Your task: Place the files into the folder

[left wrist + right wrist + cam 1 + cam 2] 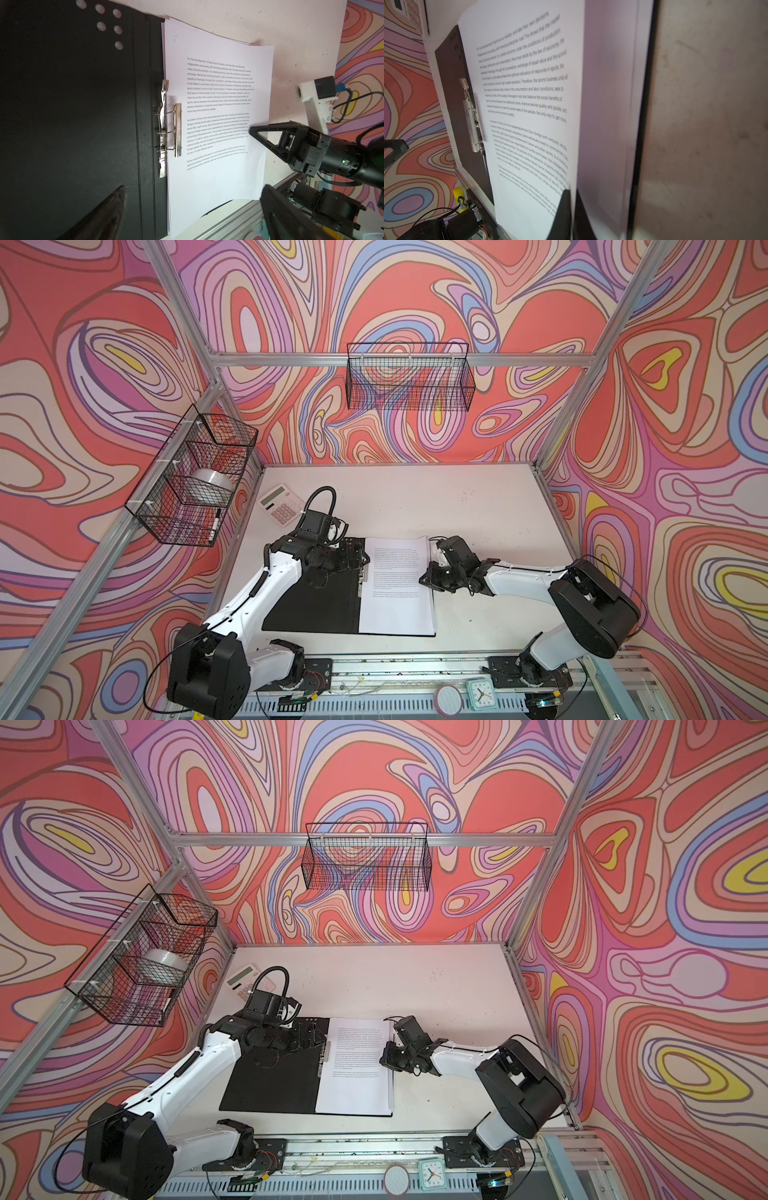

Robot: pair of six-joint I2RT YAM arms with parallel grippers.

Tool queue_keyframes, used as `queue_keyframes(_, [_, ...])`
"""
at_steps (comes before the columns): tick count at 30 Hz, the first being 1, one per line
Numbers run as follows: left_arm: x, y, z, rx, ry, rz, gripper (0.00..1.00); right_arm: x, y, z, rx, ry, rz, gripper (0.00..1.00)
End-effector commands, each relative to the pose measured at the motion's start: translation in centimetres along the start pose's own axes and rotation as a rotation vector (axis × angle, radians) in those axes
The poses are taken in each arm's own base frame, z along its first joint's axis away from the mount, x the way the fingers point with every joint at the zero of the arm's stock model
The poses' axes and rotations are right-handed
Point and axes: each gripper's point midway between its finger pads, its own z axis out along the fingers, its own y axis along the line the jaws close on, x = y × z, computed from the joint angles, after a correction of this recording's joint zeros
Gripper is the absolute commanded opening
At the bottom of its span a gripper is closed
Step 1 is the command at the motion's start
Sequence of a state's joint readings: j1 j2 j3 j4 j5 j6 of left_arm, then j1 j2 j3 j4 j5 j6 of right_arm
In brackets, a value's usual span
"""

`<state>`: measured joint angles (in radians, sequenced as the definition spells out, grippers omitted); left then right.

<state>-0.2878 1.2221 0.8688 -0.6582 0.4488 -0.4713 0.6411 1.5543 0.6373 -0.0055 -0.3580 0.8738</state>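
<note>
The top sheet's curled edge is low above the stack and its other edge is by the spine clip, so my right gripper should release the top sheet.
The folder (316, 605) (270, 1081) lies open on the white table, black inside up, with its metal spine clip (176, 128) (473, 124) over the left margin of the paper. The files (395, 593) (353, 1085) (207, 187) form a stack of printed white sheets on the folder's right half. My right gripper (424, 578) (384, 1058) (572, 192) is shut on the right edge of the top sheet (519, 62), which curls up off the stack. My left gripper (361, 560) (322, 1038) (193, 191) hangs open above the spine and holds nothing.
A white-and-pink calculator (281, 504) lies at the back left of the table. One wire basket (195, 477) with a tape roll hangs on the left wall, and another wire basket (409, 377) on the back wall. A small clock (481, 694) and a round pink pad (448, 700) sit on the front rail.
</note>
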Motion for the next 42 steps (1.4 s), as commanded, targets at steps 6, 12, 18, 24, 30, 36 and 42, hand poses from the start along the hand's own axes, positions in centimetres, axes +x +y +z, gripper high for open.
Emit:
queue_keyframes(6, [0.9, 0.3, 1.3, 0.039, 0.039, -0.059, 1.00, -0.1, 0.6, 0.3, -0.017, -0.002, -0.005, 0.07])
queue_keyframes(12, [0.9, 0.4, 1.6, 0.043, 0.036, -0.076, 1.00, -0.2, 0.9, -0.6, -0.003, -0.011, -0.010, 0.29])
queue_keyframes(18, [0.9, 0.4, 1.8, 0.040, 0.041, -0.082, 1.00, -0.1, 0.9, -1.7, 0.036, -0.016, -0.009, 0.46])
queue_keyframes(24, [1.2, 0.8, 2.3, 0.036, 0.045, -0.102, 1.00, -0.5, -0.2, -3.7, 0.148, -0.056, -0.031, 0.77])
queue_keyframes(30, [1.6, 1.6, 3.5, 0.032, 0.052, -0.135, 1.00, -2.1, 0.1, -3.9, 0.182, -0.084, -0.098, 0.93])
queue_keyframes(36, [1.9, 2.3, 5.0, 0.006, 0.062, -0.158, 1.00, -3.0, 0.6, -2.2, 0.153, -0.063, -0.095, 0.94])
queue_keyframes(42, [1.9, 1.8, 6.9, -0.010, 0.092, -0.131, 1.00, -3.6, 0.3, -1.5, 0.139, -0.061, -0.079, 0.94])
